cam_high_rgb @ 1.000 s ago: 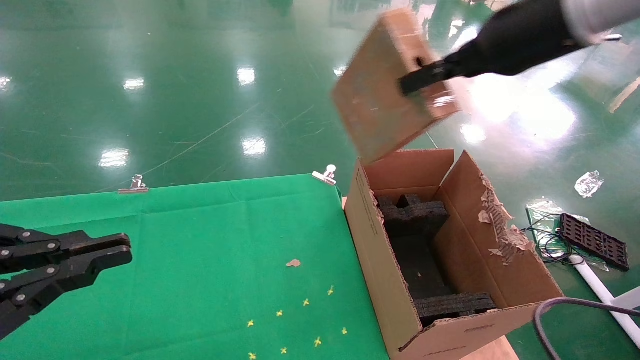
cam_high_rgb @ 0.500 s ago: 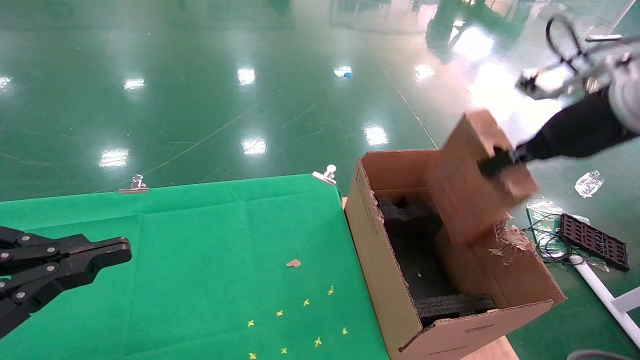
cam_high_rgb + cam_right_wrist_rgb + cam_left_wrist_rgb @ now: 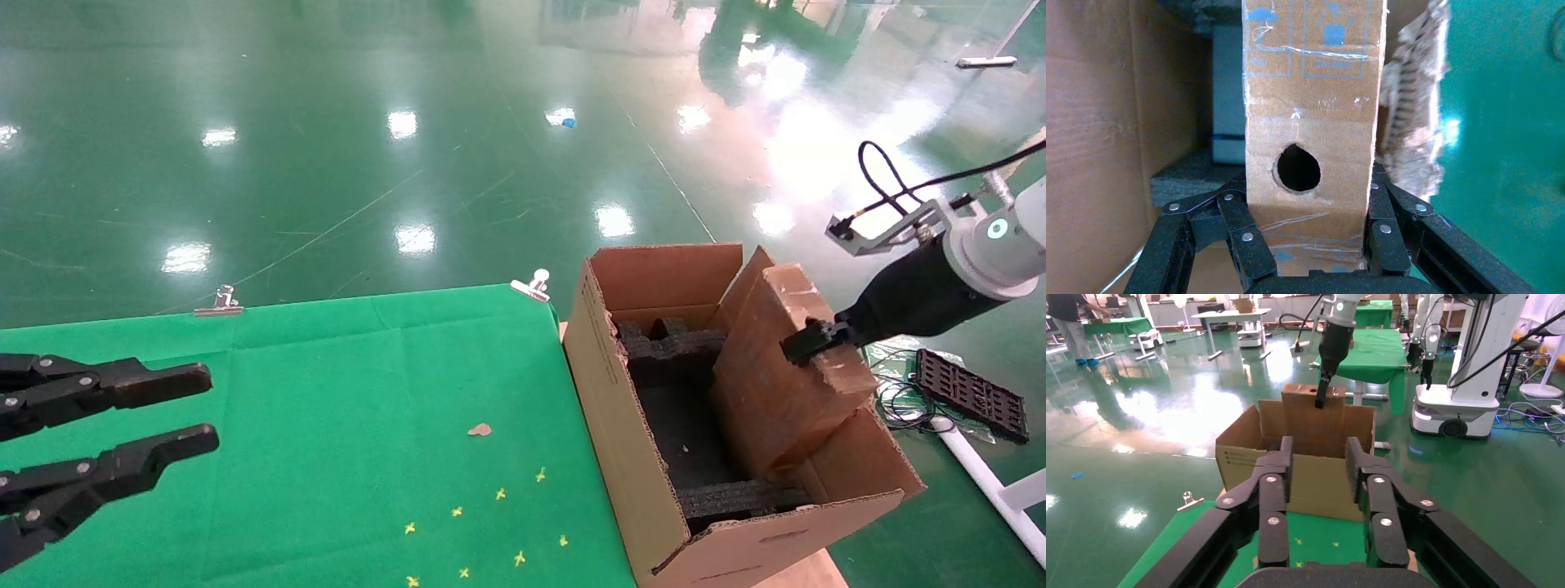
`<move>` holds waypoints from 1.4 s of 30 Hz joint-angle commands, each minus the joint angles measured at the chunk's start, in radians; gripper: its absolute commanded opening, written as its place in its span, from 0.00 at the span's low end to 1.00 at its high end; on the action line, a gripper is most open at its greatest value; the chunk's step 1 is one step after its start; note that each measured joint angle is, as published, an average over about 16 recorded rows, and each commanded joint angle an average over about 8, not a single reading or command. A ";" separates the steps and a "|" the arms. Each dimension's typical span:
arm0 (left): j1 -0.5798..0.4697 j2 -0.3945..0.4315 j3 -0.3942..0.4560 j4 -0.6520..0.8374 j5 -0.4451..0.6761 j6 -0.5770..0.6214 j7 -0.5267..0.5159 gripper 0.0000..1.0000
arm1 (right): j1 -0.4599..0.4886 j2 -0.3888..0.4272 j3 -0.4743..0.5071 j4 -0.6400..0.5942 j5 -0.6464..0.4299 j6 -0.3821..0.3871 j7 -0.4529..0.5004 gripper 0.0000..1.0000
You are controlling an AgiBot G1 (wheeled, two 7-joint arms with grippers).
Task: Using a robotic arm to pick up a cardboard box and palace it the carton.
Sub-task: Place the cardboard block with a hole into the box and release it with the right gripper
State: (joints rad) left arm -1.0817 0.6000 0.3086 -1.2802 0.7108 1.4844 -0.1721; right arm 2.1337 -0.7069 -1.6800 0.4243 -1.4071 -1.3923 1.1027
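Note:
The cardboard box needs to go down farther into the carton before my right gripper lets go of it. The box's lower edge is still high above the carton's dark bottom.
My right gripper (image 3: 805, 341) is shut on the cardboard box (image 3: 772, 392), a narrow worn brown box with tape and a round hole (image 3: 1297, 168). The box hangs tilted, its lower end inside the carton (image 3: 621, 425) against the right flap. The carton is large, with upright flaps and black foam inserts (image 3: 674, 351) inside; it also shows in the left wrist view (image 3: 1315, 478). In the right wrist view my fingers (image 3: 1379, 236) clamp both sides of the box (image 3: 1315, 92). My left gripper (image 3: 176, 412) is open and empty over the green cloth at the left, seen too in the left wrist view (image 3: 1318, 462).
The green cloth (image 3: 343, 408) covers the table, held by metal clips (image 3: 533, 285) at its far edge, with a small brown scrap (image 3: 480, 429) on it. On the floor to the right lie a black grid panel (image 3: 968, 392), cables and a white pole.
My right gripper has swung the cardboard box down from high above the carton to the right and lowered it into the carton. My left gripper's jaws have opened.

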 commanded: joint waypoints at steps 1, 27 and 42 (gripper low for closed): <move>0.000 0.000 0.000 0.000 0.000 0.000 0.000 1.00 | -0.015 -0.008 0.000 -0.025 0.005 0.001 -0.005 0.00; 0.000 0.000 0.001 0.000 -0.001 0.000 0.001 1.00 | -0.320 -0.097 0.044 -0.280 0.103 0.194 -0.180 0.00; 0.000 -0.001 0.002 0.000 -0.001 -0.001 0.001 1.00 | -0.455 -0.141 0.096 -0.333 0.178 0.355 -0.307 0.64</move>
State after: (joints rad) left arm -1.0821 0.5992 0.3103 -1.2802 0.7096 1.4836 -0.1712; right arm 1.6842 -0.8471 -1.5864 0.0894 -1.2328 -1.0444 0.8023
